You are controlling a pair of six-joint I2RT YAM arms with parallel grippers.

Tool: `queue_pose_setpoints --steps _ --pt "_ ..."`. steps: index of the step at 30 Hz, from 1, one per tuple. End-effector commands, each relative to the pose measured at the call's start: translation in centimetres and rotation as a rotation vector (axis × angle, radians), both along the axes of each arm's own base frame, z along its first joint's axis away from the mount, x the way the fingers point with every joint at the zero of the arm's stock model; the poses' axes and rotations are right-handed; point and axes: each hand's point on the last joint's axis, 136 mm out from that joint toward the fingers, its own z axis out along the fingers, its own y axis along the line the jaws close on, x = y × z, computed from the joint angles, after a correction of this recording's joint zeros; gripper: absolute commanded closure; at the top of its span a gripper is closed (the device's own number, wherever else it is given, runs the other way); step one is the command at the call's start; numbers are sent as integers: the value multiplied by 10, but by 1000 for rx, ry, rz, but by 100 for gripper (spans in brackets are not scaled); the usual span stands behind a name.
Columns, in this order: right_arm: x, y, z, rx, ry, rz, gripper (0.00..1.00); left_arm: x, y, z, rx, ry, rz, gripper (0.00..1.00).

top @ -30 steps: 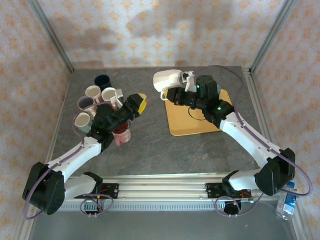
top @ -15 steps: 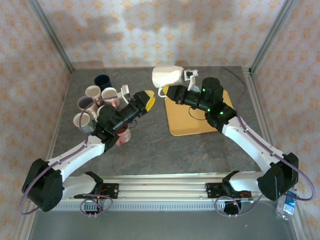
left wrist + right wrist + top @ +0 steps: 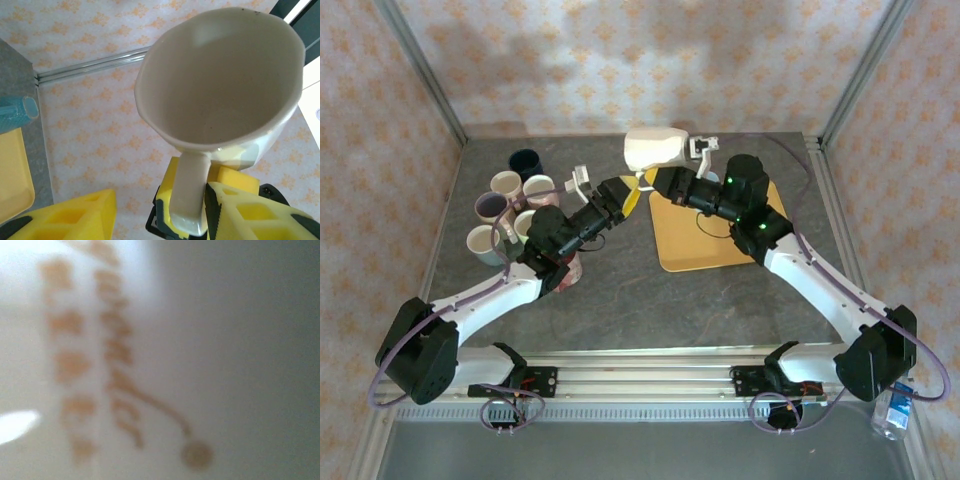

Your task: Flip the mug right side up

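Observation:
My left gripper should next grab the white mug by its handle [image 3: 643,182] [image 3: 190,196] from the side of the mug's opening, so that the mug's bottom stays clear to set the mug upright.
A white mug [image 3: 655,150] hangs in the air on its side over the table's back middle. My right gripper [image 3: 648,180] is shut on its handle. In the left wrist view the mug [image 3: 220,85] shows its empty mouth. Its handle [image 3: 192,190] points down between the right gripper's yellow fingers [image 3: 170,192]. My left gripper [image 3: 628,195] is open just below and left of the mug. In its own view the left gripper [image 3: 157,202] has one finger beside the handle. The right wrist view has the mug's wall [image 3: 210,340] very close, blurred, with orange print.
A cluster of several upright mugs [image 3: 506,184] stands at the left, a dark one [image 3: 525,160] behind and a pink one [image 3: 565,272] under the left arm. A yellow board [image 3: 710,235] lies right of centre, under the right arm. Cage posts ring the table.
My left gripper has reached up and to the right, from just right of the mug cluster to just under the white mug. The right gripper has raised the mug slightly and turned it.

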Motion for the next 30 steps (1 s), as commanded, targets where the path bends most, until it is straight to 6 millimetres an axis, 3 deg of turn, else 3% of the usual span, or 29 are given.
queue_pose_setpoints --steps 1,6,18,24,30 --pt "-17 -3 57 115 -174 35 100 -1 4 34 -84 -86 28 49" --pt "-15 -2 50 117 -152 32 100 -1 9 55 -130 -133 55 51" --pt "-4 0 47 145 -121 8 100 2 -14 57 -166 -116 -3 62" --pt "0 4 42 151 -102 13 100 3 -14 56 -171 -115 7 77" --pt "-1 2 39 146 -101 6 100 4 -9 54 -154 -130 43 99"
